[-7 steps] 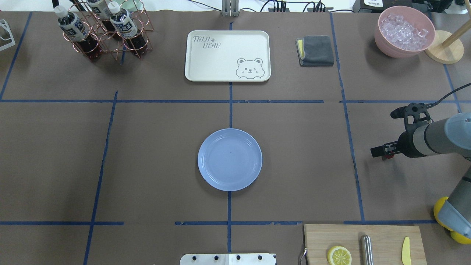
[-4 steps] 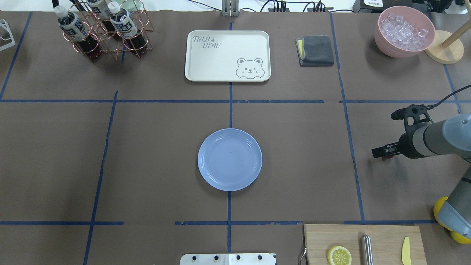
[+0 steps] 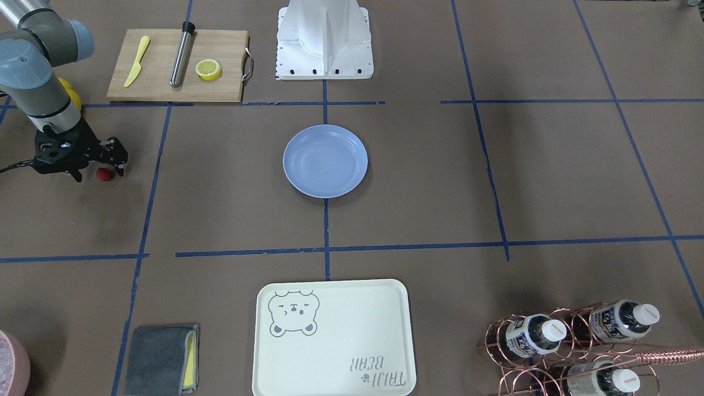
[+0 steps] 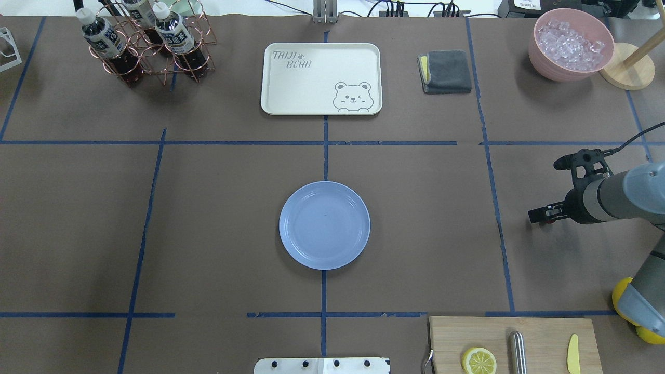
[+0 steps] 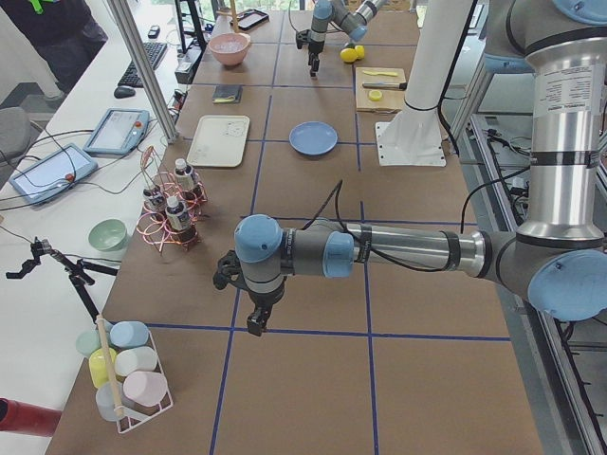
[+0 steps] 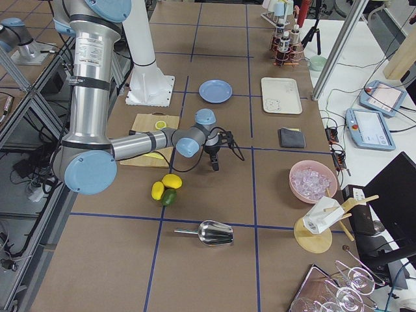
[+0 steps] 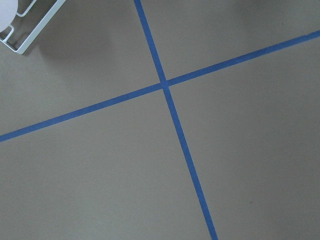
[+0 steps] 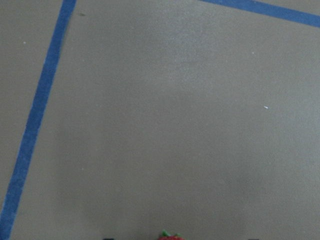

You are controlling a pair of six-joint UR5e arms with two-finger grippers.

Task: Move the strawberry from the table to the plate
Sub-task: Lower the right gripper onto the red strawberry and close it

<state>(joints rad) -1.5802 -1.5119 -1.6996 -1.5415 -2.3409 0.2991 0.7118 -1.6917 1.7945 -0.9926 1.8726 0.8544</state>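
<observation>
I should next use my right gripper to grab the small red strawberry by its round body [image 3: 104, 174] and put it on the light-blue plate [image 3: 325, 160].
A small dark-red strawberry [image 3: 104, 174] lies on the brown-paper table [image 3: 231, 209], far out on the robot's right side. My right gripper [image 3: 98, 170] hangs low over it, open, with one finger on each side of the berry. The right wrist view shows only the strawberry's top [image 8: 171, 236] at its bottom edge. From overhead the right gripper [image 4: 539, 215] covers most of the berry. The light-blue plate [image 4: 324, 225] sits bare at the table's centre. My left gripper [image 5: 256, 322] hovers above bare table at the far left end, and I cannot tell whether it is open or shut.
A wooden cutting board [image 4: 545, 332] with a lemon half [image 4: 479, 360], a metal rod and a yellow knife lies near the right arm's base. Whole lemons [image 6: 166, 188] lie beside it. At the far side stand a cream tray [image 4: 321, 78], a grey cloth [image 4: 446, 71], a pink ice bowl [image 4: 570, 44] and a bottle rack [image 4: 148, 44].
The right arm has drawn back slightly toward the table's right edge, carrying its gripper with it over the strawberry. The plate and everything else have stayed put.
</observation>
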